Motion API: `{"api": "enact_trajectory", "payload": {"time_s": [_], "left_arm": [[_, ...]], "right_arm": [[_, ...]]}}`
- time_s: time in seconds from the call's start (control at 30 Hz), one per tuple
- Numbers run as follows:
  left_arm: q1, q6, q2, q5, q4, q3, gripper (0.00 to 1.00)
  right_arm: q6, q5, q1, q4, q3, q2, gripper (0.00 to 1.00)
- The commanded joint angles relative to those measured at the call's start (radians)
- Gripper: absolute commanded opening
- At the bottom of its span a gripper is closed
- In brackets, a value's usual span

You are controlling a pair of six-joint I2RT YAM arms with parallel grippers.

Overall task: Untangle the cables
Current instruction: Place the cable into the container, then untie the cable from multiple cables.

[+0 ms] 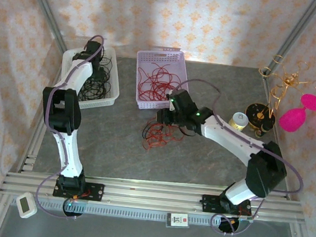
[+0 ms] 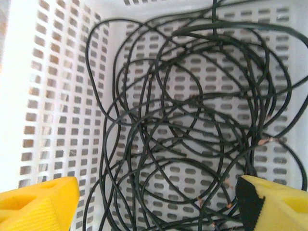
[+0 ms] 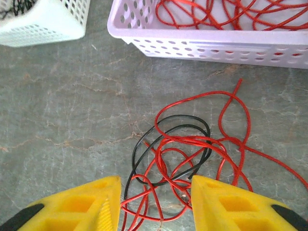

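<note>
My right gripper should untangle the red cable, so next it should grab only a red piece of the tangle (image 1: 153, 143) (image 3: 158, 206) that is free of the black cable.
A tangle of red cables with one black cable (image 3: 178, 154) lies on the grey table, also seen from above as a loose clump (image 1: 159, 133). My right gripper (image 3: 155, 204) hovers open just over it, yellow fingers (image 3: 86, 207) on either side of the loops, holding nothing. More red cables (image 1: 156, 79) lie in the lilac basket (image 1: 141, 101). Black cables (image 2: 192, 120) fill the white basket (image 2: 53, 106). My left gripper (image 2: 159, 204) hangs open above them, nothing between its fingers (image 2: 41, 204).
At the right stand a gold wire rack (image 1: 283, 81), a pink goblet (image 1: 298, 113), a black round stand (image 1: 260, 118) and a small spool (image 1: 237, 120). The two baskets sit side by side at the back. Rails run along the near edge (image 1: 150, 194).
</note>
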Motion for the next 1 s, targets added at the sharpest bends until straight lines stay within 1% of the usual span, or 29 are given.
{"api": "enact_trajectory", "payload": {"time_s": [0.0, 0.1, 0.23, 0.37, 0.53, 0.57, 0.7, 0.73, 0.83, 0.9, 0.97], "left_arm": [[0.013, 0.019, -0.056, 0.119, -0.037, -0.072, 0.88], [0.015, -0.003, -0.125, 0.226, 0.051, -0.172, 0.9], [0.014, -0.044, -0.223, 0.339, 0.17, -0.268, 0.92], [0.016, -0.075, -0.291, 0.44, 0.267, -0.315, 0.91], [0.024, -0.109, -0.378, 0.454, 0.341, -0.347, 0.91], [0.025, -0.116, -0.401, 0.453, 0.354, -0.361, 0.91], [0.024, -0.16, -0.515, 0.475, 0.424, -0.471, 0.92], [0.024, -0.17, -0.55, 0.489, 0.447, -0.511, 0.91], [0.023, -0.202, -0.661, 0.521, 0.503, -0.634, 0.91], [0.022, -0.219, -0.734, 0.547, 0.541, -0.721, 0.9], [0.021, -0.239, -0.792, 0.558, 0.548, -0.777, 0.86]], "right_arm": [[-0.044, -0.04, -0.016, -0.054, 0.044, 0.013, 0.42], [-0.047, -0.049, -0.042, -0.035, 0.004, -0.022, 0.43], [-0.037, -0.086, -0.126, -0.003, -0.11, -0.087, 0.42], [-0.049, -0.052, -0.172, -0.01, -0.203, -0.143, 0.42], [-0.056, -0.027, -0.199, 0.009, -0.316, -0.199, 0.42], [-0.059, -0.02, -0.199, 0.015, -0.329, -0.209, 0.43], [-0.067, -0.059, -0.19, 0.072, -0.363, -0.222, 0.43], [-0.087, -0.071, -0.169, 0.077, -0.36, -0.214, 0.43], [-0.162, -0.05, -0.078, 0.143, -0.371, -0.22, 0.45], [-0.196, -0.056, -0.055, 0.216, -0.4, -0.217, 0.45], [-0.199, -0.059, -0.052, 0.262, -0.41, -0.184, 0.45]]}}
